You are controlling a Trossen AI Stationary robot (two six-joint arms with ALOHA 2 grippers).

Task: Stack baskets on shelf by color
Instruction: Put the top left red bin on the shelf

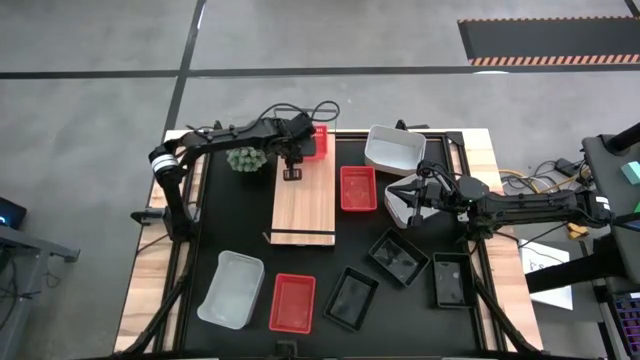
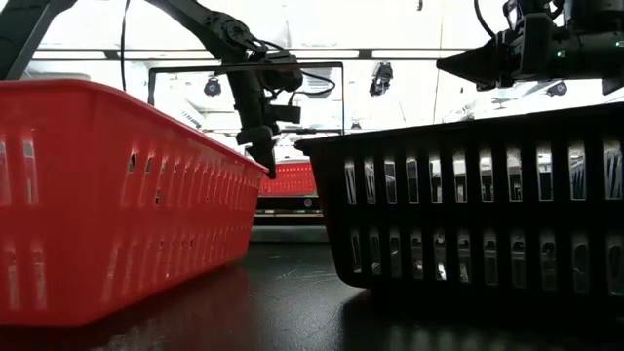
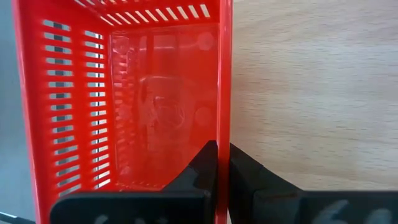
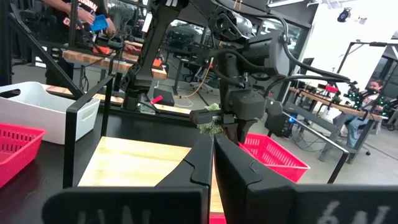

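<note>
I should release the basket from my left gripper now. The red basket's base (image 1: 319,145) sits square on the light-wood shelf's far end (image 1: 319,168), so the basket would rest there.
My left gripper (image 1: 292,168) reaches down at the far end of the light-wood shelf (image 1: 303,205) and is shut on a red basket (image 1: 315,141). A second red basket (image 1: 358,188) lies on the table to the right of the shelf, and a third (image 1: 293,302) lies near the near edge. My right gripper (image 1: 393,194) is shut and hovers raised over a white basket (image 1: 400,208) without touching it. Another white basket (image 1: 393,148) sits farther back, and one (image 1: 232,290) lies near left. Three black baskets (image 1: 398,255) lie near right. My left gripper comes from above, pointing down, and pinches the red basket's long side wall (image 3: 224,118) at its rim. One finger (image 3: 205,163) is inside the basket and one is outside, over the wood. Whether the basket rests on the shelf or hangs clear, I cannot tell.
A green ball-shaped plant (image 1: 245,157) stands left of the shelf's far end, close under my left arm. Thin dark wire frames (image 1: 300,236) stand at the shelf's ends. In the low view a red basket (image 2: 107,195) and a black one (image 2: 468,205) fill the foreground.
</note>
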